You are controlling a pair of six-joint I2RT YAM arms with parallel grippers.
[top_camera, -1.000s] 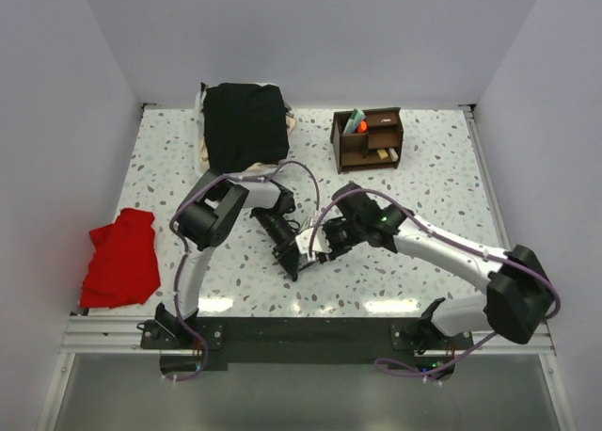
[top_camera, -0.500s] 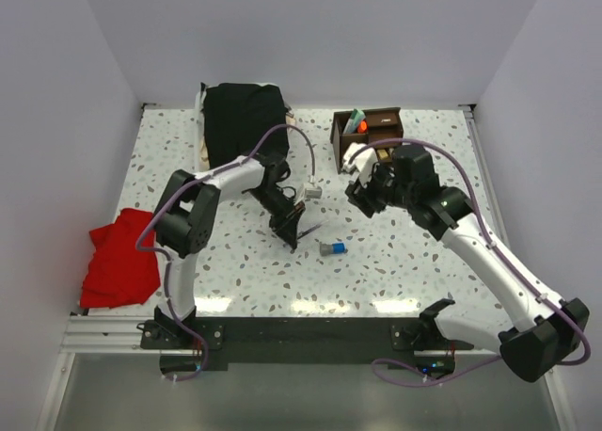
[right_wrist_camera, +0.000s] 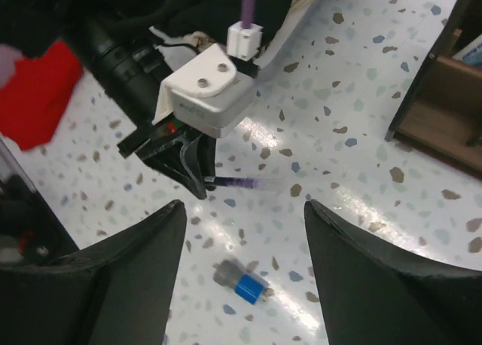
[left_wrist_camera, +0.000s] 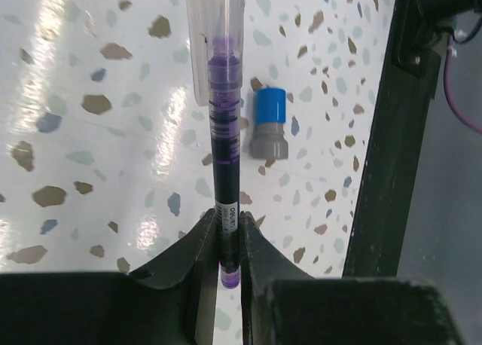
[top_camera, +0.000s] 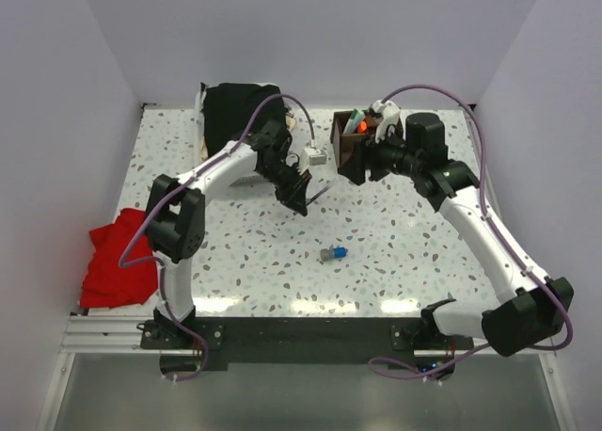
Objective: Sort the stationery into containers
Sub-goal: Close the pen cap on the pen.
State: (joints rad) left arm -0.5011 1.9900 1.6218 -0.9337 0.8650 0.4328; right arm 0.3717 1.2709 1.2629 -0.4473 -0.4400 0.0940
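Next, my right gripper reaches the pen and grabs its clear end with the cap (top_camera: 325,188) (right_wrist_camera: 269,185), leaving the purple tail free to enter the organiser's compartment.
My left gripper (top_camera: 299,194) is shut on a pen with purple ink and a clear cap (left_wrist_camera: 224,134), gripped near its tail end (left_wrist_camera: 228,224) and held above the table; the pen also shows in the right wrist view (right_wrist_camera: 245,183). A blue-grey sharpener (top_camera: 332,253) lies on the table in front of it, also in both wrist views (left_wrist_camera: 269,123) (right_wrist_camera: 241,282). My right gripper (top_camera: 365,163) is open and empty (right_wrist_camera: 245,206), high over the table just in front of the dark brown wooden organiser (top_camera: 344,144). Pens and an orange-capped marker (top_camera: 356,126) stand in the organiser's left compartment.
A black cloth (top_camera: 240,111) lies over a white basket at the back left. A red cloth (top_camera: 120,257) lies at the left edge. The organiser's corner shows at the right of the right wrist view (right_wrist_camera: 444,111). The black base rail runs along the near edge (left_wrist_camera: 384,134).
My right gripper has risen from the table's middle to the organiser, open. My left gripper has carried the pen back and right. The sharpener now lies uncovered on the table.
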